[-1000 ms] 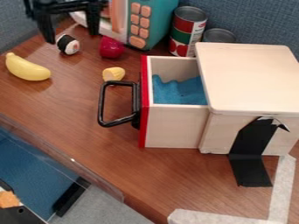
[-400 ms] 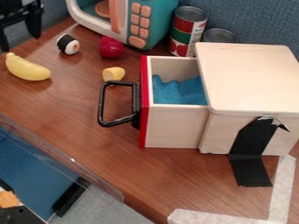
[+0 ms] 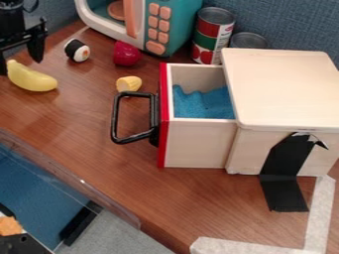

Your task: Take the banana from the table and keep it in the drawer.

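The yellow banana (image 3: 31,79) should be kept in the drawer, so my gripper needs to grab it by its stem end next.
At the upper left, my black gripper (image 3: 21,63) is open, its two fingers spread apart with nothing held between them. The yellow banana (image 3: 31,79) lies on the wooden table (image 3: 86,149) just below it, its stem end close to the left finger. Right of centre, a wooden drawer (image 3: 195,144) with a red front and a black handle (image 3: 114,116) is pulled out of its box. Blue cloth (image 3: 204,103) lies inside the drawer.
Between banana and drawer sit a sushi piece (image 3: 77,50), a red toy (image 3: 126,53) and a yellow piece (image 3: 128,84). Behind stand a toy microwave (image 3: 159,27) and cans (image 3: 213,34). The box lid (image 3: 281,89) covers the right side.
The gripper has moved left and then down toward the banana, uncovering the microwave's left part. The banana and drawer have stayed where they were.
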Robot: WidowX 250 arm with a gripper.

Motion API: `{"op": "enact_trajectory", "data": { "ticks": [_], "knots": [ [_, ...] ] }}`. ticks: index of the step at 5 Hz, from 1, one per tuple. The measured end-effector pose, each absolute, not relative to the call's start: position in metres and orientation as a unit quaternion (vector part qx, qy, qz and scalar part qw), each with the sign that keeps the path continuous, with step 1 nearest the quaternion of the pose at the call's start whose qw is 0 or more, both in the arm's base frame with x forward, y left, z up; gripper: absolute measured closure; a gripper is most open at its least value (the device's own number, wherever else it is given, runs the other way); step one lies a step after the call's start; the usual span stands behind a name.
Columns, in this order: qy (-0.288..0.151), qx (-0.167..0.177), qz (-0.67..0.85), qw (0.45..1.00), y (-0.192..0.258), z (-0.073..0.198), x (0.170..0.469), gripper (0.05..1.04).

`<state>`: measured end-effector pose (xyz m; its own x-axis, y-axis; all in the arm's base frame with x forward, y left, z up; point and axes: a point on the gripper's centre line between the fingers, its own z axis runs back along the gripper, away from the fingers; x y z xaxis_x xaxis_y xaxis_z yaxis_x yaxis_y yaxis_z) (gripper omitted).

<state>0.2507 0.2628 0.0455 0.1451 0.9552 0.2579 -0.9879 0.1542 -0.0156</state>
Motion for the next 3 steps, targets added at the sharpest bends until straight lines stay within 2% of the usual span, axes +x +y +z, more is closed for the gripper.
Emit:
{"op": "enact_trajectory", "data": {
  "ticks": [1,3],
  "knots": [
    [-0.103,0.079,0.650,0.749,0.261,0.045,0.252,0.084],
    [-0.086,0.102,0.660,0.739,0.263,0.018,0.257,0.084]
  ]
}}
